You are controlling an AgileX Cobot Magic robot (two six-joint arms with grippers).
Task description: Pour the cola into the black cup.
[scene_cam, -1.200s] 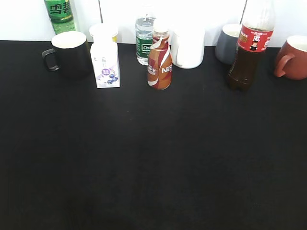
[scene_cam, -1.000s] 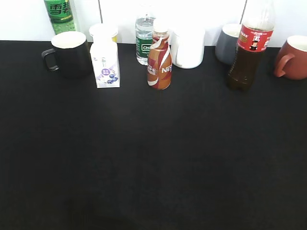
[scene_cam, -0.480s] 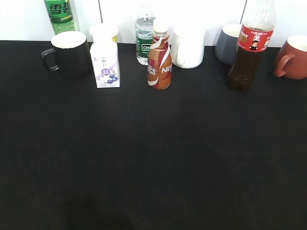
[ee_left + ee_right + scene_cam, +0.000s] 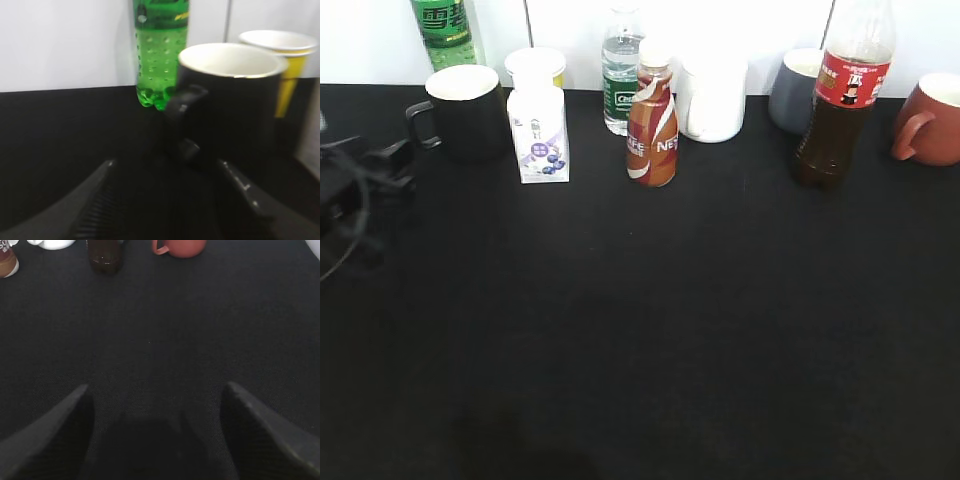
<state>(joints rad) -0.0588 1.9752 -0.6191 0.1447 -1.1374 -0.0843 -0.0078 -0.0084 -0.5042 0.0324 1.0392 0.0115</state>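
Note:
The black cup needs to stay steady for the cola (image 4: 842,100), so my left gripper will grab the cup by its loop handle (image 4: 421,125) next.
The cola (image 4: 842,100) stands upright at the back right of the black table; its dark base also shows in the right wrist view (image 4: 103,255). The black cup (image 4: 468,115), white inside, stands at the back left with its handle pointing left. My left gripper (image 4: 398,160) is open and empty, just left of the cup's handle. In the left wrist view the black cup (image 4: 235,100) is close ahead, its handle just beyond the open left gripper (image 4: 166,165). My right gripper (image 4: 156,387) is open and empty over bare table, well short of the cola.
Along the back stand a green soda bottle (image 4: 445,30), a yellow paper cup (image 4: 536,66), a white carton (image 4: 540,135), a water bottle (image 4: 622,75), a coffee bottle (image 4: 653,125), a white mug (image 4: 712,98), a grey mug (image 4: 794,92) and a reddish-brown mug (image 4: 930,122).
My left arm has come into the exterior view from the left edge and now sits beside the black cup's handle. The objects have not moved.

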